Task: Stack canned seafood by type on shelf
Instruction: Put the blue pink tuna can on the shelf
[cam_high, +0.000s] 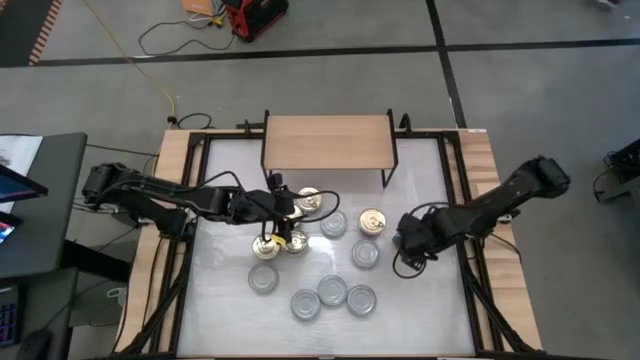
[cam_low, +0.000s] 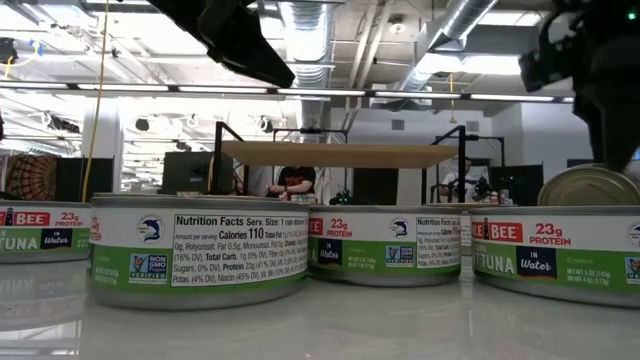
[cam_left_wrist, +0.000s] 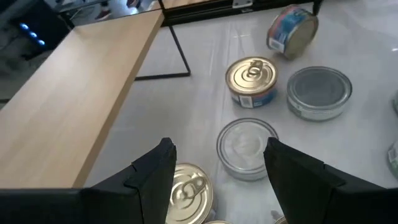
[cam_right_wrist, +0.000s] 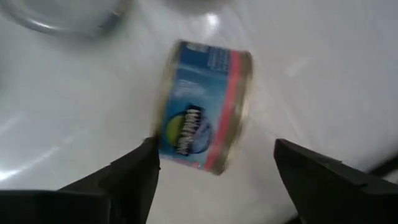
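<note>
I need to grab the lid and bottom end of the blue-labelled tin (cam_right_wrist: 202, 106) with my right gripper next. Then I can stack it by type on the shelf.
The shelf (cam_high: 328, 140) stands at the table's far middle, nothing on its wooden board. Canned seafood lies scattered on the white top: gold-lidded tins (cam_high: 309, 200) (cam_high: 372, 221) (cam_high: 266, 247) and silver-lidded ones (cam_high: 333, 224) (cam_high: 366, 254) (cam_high: 332, 290). My left gripper (cam_left_wrist: 219, 144) hovers open above a gold-lidded tin (cam_left_wrist: 186, 190), with nothing between its fingers. My right gripper (cam_right_wrist: 214, 144) points down, open, over a blue-labelled tin (cam_right_wrist: 202, 106). That tin is tipped up on its edge (cam_left_wrist: 292, 31), blurred and clear of both fingers.
A cluster of silver-lidded tins (cam_high: 306, 304) (cam_high: 361, 299) (cam_high: 263, 279) sits near the table's front. In the low view, green-labelled tuna tins (cam_low: 200, 250) (cam_low: 385, 245) fill the foreground before the shelf (cam_low: 335, 153). Black frame rails (cam_high: 455, 190) line both table sides.
</note>
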